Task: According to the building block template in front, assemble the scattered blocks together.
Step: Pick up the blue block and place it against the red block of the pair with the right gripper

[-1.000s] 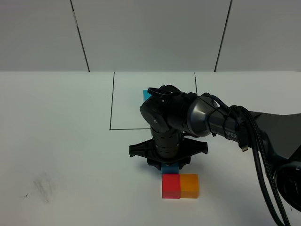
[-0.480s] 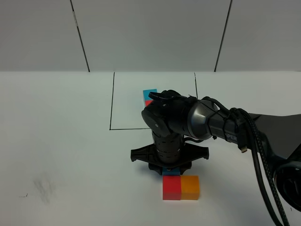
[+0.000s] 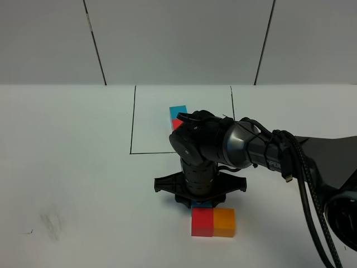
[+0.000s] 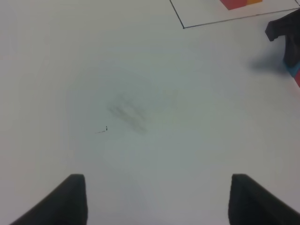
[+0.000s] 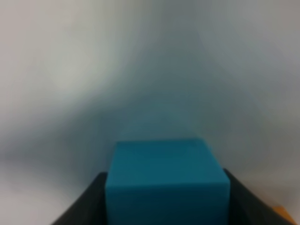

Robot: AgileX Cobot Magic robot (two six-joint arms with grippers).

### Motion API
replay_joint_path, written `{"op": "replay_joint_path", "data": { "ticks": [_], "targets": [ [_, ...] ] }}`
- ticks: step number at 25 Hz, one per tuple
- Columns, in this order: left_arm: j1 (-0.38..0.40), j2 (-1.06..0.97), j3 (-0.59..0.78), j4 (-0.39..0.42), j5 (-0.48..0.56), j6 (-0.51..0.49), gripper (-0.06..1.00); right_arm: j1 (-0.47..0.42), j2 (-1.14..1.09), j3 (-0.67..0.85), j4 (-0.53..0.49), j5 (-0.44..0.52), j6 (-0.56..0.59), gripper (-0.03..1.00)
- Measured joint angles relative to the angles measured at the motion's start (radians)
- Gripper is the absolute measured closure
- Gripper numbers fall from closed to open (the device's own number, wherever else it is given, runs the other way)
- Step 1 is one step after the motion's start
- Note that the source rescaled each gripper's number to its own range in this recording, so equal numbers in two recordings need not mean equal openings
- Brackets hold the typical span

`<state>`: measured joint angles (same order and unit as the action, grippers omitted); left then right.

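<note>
My right gripper is ready to open and should let go, because the blue cube [image 3: 202, 204] is low on the tabletop against the red cube and would stay standing in place.
The loose red cube [image 3: 202, 222] and orange cube [image 3: 224, 221] sit side by side, touching, near the table's front. My right gripper [image 3: 201, 202] points down just behind the red cube, shut on the light blue cube [image 3: 202, 205]. Only a sliver of that cube shows there. In the right wrist view the blue cube [image 5: 167, 180] fills the space between the fingers [image 5: 82, 206]. The template's blue [image 3: 178, 110] and red [image 3: 176, 123] cubes show inside the black outline [image 3: 133, 128]; its orange cube is hidden by the arm. My left gripper [image 4: 159, 206] is open and empty over bare table.
The right arm [image 3: 262, 148] and its cables [image 3: 312, 201] cross the right half of the table. A faint grey smudge [image 3: 51, 223] marks the front left. The left wrist view shows the template's corner [image 4: 236, 3] and the right gripper [image 4: 286, 37].
The right gripper has moved a little toward the table's front with the blue cube, bringing it against the red cube's far side. More of the template is uncovered.
</note>
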<state>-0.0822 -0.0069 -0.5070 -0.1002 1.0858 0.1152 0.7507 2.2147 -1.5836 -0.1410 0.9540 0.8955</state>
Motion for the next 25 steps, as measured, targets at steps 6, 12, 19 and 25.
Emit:
{"op": "replay_joint_path", "data": {
  "ticks": [6,12,19,25],
  "targets": [
    [0.000,0.000,0.000,0.000,0.000,0.000,0.41,0.000,0.002,0.000,0.003,-0.006,-0.001,0.77],
    [0.000,0.000,0.000,0.000,0.000,0.000,0.41,0.000,0.002,0.000,-0.001,-0.009,-0.013,0.77],
    [0.000,0.000,0.000,0.000,0.000,0.000,0.41,0.002,0.002,0.000,-0.013,-0.002,-0.013,0.77],
    [0.000,0.000,0.000,0.000,0.000,0.001,0.41,0.002,0.002,0.000,-0.010,-0.007,-0.012,0.77]
  ]
}}
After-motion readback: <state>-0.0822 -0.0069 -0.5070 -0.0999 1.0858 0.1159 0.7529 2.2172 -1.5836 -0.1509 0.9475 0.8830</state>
